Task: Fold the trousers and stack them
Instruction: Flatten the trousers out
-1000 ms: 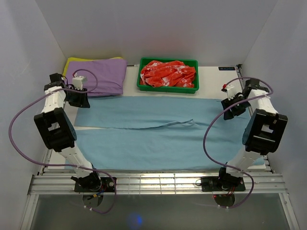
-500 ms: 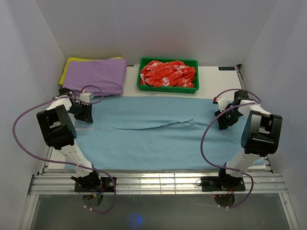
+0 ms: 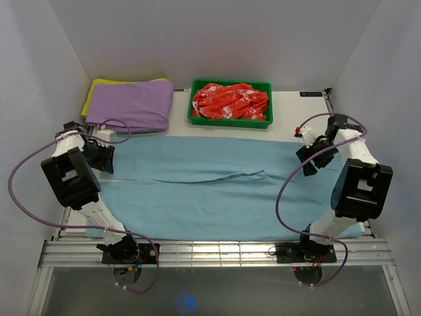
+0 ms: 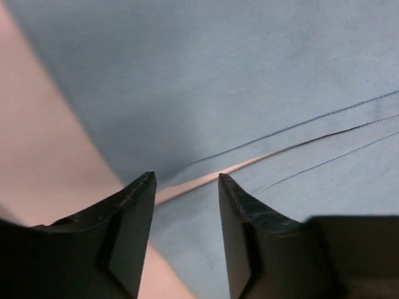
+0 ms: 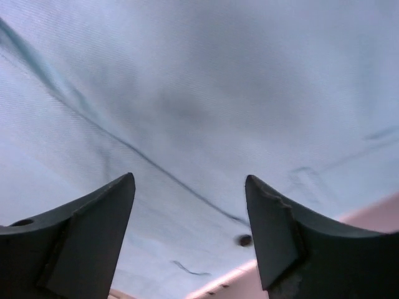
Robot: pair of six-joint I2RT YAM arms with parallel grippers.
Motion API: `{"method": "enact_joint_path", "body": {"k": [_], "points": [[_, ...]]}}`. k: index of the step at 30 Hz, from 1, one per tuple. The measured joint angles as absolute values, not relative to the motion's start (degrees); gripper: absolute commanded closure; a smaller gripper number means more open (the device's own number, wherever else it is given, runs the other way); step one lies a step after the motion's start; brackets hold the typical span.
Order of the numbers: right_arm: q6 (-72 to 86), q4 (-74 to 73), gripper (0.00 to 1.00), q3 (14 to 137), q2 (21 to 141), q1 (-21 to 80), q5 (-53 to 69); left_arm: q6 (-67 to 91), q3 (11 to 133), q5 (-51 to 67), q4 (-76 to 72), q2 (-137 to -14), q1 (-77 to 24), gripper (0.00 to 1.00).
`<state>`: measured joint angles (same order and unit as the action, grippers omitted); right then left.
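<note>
The light blue trousers (image 3: 210, 191) should be grabbed next by my right gripper at the far corner of the waist end, to fold one leg over the other.
The light blue trousers (image 3: 210, 191) lie spread flat across the table, legs side by side and pointing left, with a seam line between them. My left gripper (image 3: 103, 158) is open low over their left end. In the left wrist view its jaws (image 4: 187, 180) straddle the thin strip of bare table between the two legs (image 4: 249, 81), with nothing held. My right gripper (image 3: 308, 158) is open over the right end. In the right wrist view it (image 5: 190, 180) hangs just above the cloth (image 5: 187, 81) near a small dark button (image 5: 242, 240) by the edge.
A folded purple garment (image 3: 131, 102) lies on a yellow cloth (image 3: 92, 92) at the back left. A green tray (image 3: 230, 122) at the back centre holds red-and-white patterned cloth (image 3: 230, 100). White walls close in on both sides.
Both arms came down from the far edge of the trousers toward the cloth's ends. The left gripper then shifted left, the right one slightly back. Both jaws narrowed briefly and reopened.
</note>
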<state>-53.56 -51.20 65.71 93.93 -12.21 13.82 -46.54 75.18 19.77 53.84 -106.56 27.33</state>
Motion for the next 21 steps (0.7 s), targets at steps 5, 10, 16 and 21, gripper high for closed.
{"method": "enact_joint_path", "body": {"k": [5,10,16,21], "points": [[-58.06,-54.72,0.07,83.0,97.1,-14.59,13.89,-48.51,85.43,22.92,56.9,-106.94,29.39,0.02],[-62.46,-59.94,0.13,102.21,110.34,-18.04,13.21,-47.83,92.36,32.8,58.04,-106.8,29.89,0.02],[-65.3,-62.63,0.13,114.59,124.9,-21.37,13.23,-46.22,91.22,46.17,56.75,-104.55,29.89,0.02],[-65.71,-62.87,0.18,114.96,129.64,-22.35,13.21,-45.12,90.7,52.36,55.83,-103.81,29.89,0.02]]}}
